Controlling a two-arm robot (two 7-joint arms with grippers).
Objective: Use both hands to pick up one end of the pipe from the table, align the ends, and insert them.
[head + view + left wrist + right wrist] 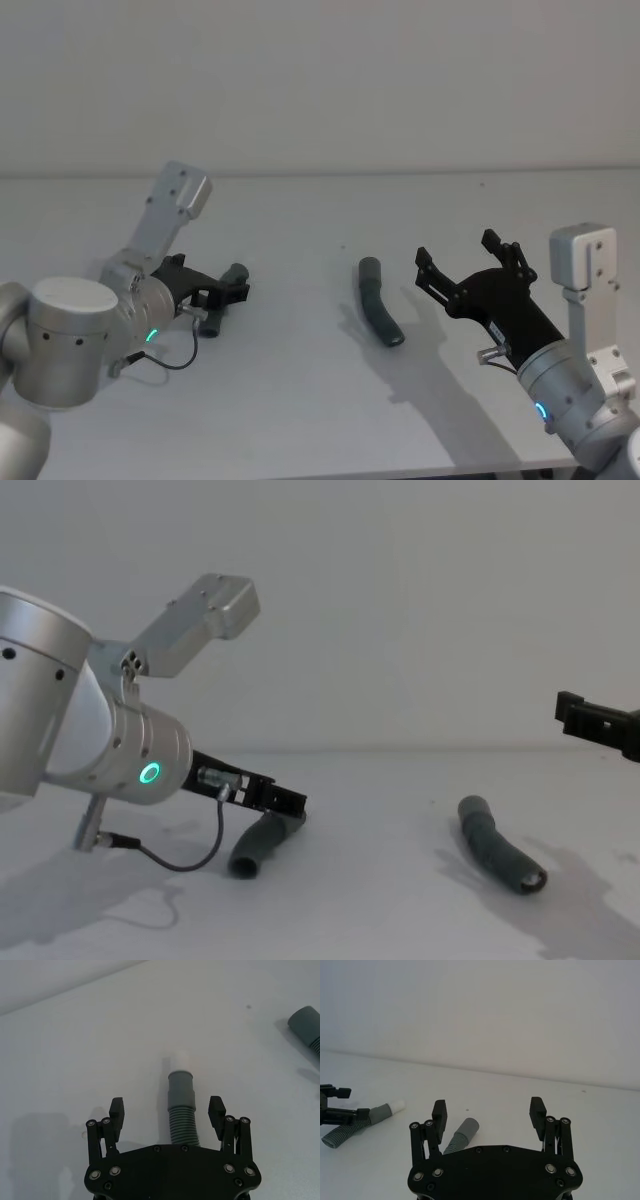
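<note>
This pipe piece needs its white tip free to slide into the other pipe. My left gripper should grab the piece by its ribbed part (pixel 183 1124) next.
Two dark grey ribbed pipe pieces lie on the white table (pixel 300 420). The left piece (pixel 213 318) carries a smooth collar and a white tip (pixel 181 1059). My left gripper (pixel 167 1108) is down at the table, open, with its fingers on either side of this piece's ribbed part (pixel 181 1122) without touching it. The right piece (pixel 380 312) is bent and lies free, its wider socket end (pixel 466 1127) toward the back. My right gripper (pixel 456 248) hovers open to the right of that piece, above the table, holding nothing.
A plain white wall rises behind the table's back edge (pixel 400 172). A thin black cable (pixel 170 362) hangs from the left wrist near the table surface. Bare table lies between the two pieces.
</note>
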